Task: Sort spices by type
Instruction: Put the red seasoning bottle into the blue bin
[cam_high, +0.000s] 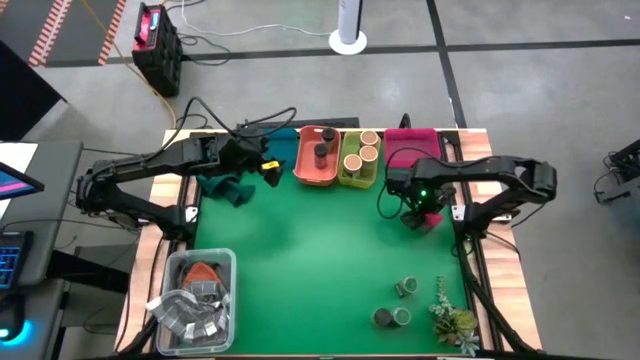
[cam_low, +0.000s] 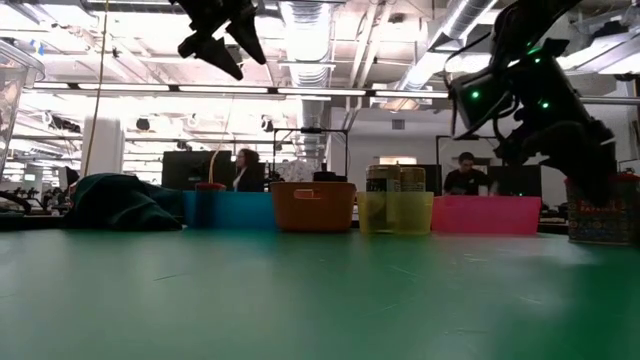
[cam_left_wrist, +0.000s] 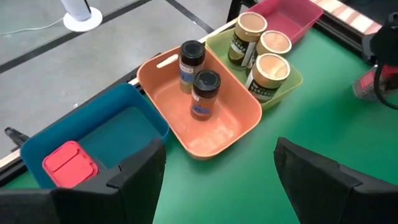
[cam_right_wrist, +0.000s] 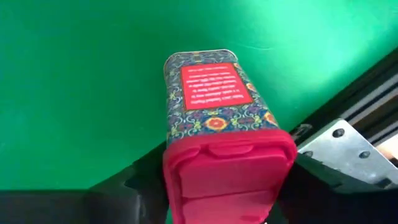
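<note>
I will grab the spice box next with my left gripper, by its patterned body (cam_left_wrist: 364, 88) below the pink lid. Then I can sort it into the teal tray (cam_left_wrist: 118, 124).
My right gripper (cam_high: 421, 211) is near the table's right edge, shut on a pink-lidded spice box (cam_right_wrist: 211, 99) with a patterned body. My left gripper (cam_left_wrist: 217, 180) hangs open and empty, high over the mat (cam_low: 215, 35) in front of the teal tray (cam_left_wrist: 118, 124). That tray holds one pink box (cam_left_wrist: 68, 163). Two dark-lidded jars (cam_left_wrist: 199, 78) stand in the orange tray (cam_left_wrist: 233, 124). Three tan-topped cylinders (cam_left_wrist: 264, 53) stand in the yellow-green tray (cam_left_wrist: 292, 81). The pink tray (cam_left_wrist: 292, 15) shows nothing inside. Three jars (cam_high: 398, 305), one of them dark-topped, sit on the mat near its near right corner. My right gripper pinches the box at its pink lid end (cam_right_wrist: 227, 162), one finger on each side, coming from above and pointing down. The box stands upright under the fingers (cam_low: 600, 215). Its base (cam_right_wrist: 196, 59) is at the mat; whether it rests there, I cannot tell.
A leafy sprig (cam_high: 452, 320) lies at the near right corner. A clear tub of grey packets (cam_high: 195, 300) stands at the near left. A dark teal cloth (cam_high: 225, 187) is bunched by the teal tray. The four trays line the far edge. The mat's middle (cam_high: 310, 260) is bare.
</note>
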